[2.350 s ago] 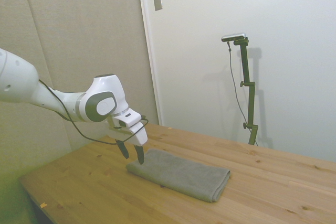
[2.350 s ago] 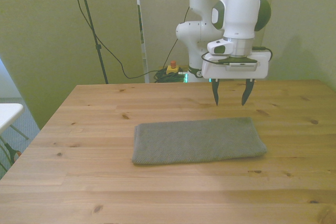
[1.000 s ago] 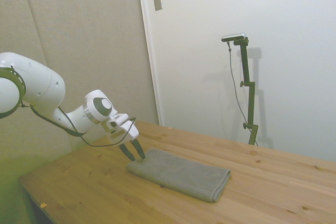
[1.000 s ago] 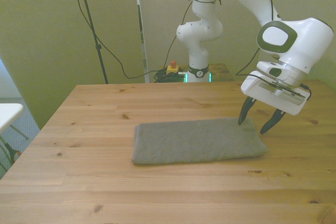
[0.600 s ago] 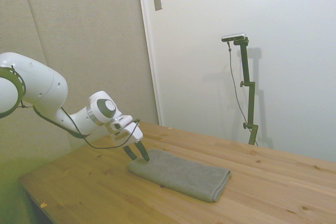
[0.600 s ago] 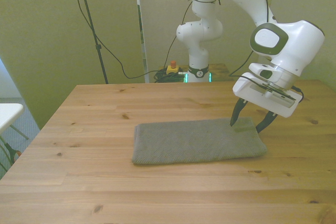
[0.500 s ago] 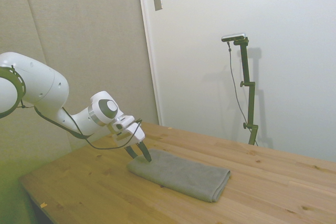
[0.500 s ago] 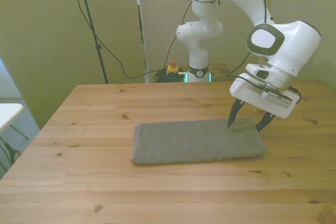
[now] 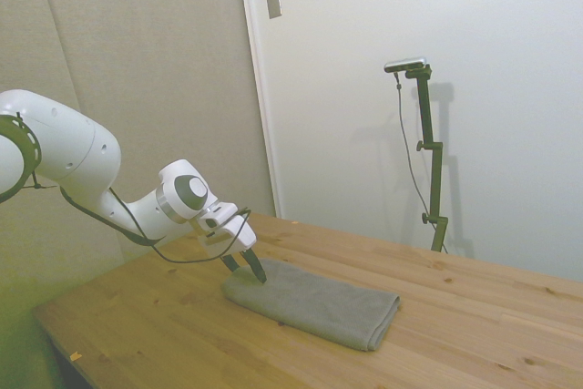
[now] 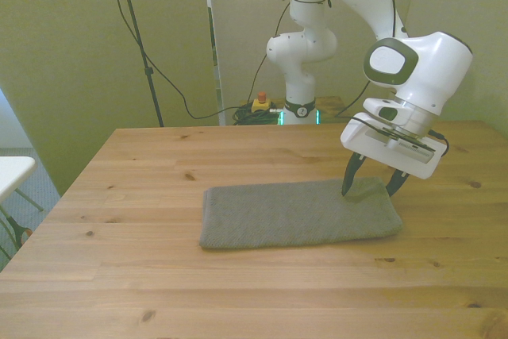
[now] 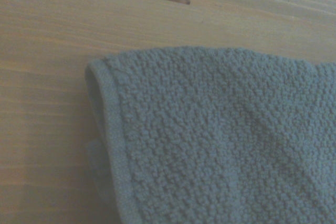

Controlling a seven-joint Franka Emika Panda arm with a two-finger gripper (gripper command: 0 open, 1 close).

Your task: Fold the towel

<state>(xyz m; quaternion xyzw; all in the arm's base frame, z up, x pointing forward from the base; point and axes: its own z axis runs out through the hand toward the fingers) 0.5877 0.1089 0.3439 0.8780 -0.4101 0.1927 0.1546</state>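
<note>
Next, my gripper pinches that raised end (image 10: 373,186) (image 11: 111,108), because the towel's hemmed end bulges up off the table.
The towel (image 10: 298,212) is a grey-olive terry cloth lying flat on the wooden table (image 10: 159,172) as a long strip, apparently folded. In the side view the towel (image 9: 319,302) runs from the middle toward the right. My gripper (image 10: 370,188) is tilted and open, its dark fingertips low at the far corner of the towel's end on the front view's right. One fingertip (image 10: 347,188) touches the cloth and the other sits just off the end. In the side view the gripper (image 9: 244,269) is at the towel's left end. The wrist view shows the towel (image 11: 210,140) corner with its hem, close up.
The robot's base (image 10: 302,77) stands behind the table's far edge, with a small red and yellow button (image 10: 259,101) and cables beside it. A white surface (image 10: 12,172) pokes in at the front view's left. Bare wood surrounds the towel on all sides.
The gripper has come down from above the towel's far edge, tilted, and slid in toward the end corner from the front view's right. It stays open. The towel has not moved.
</note>
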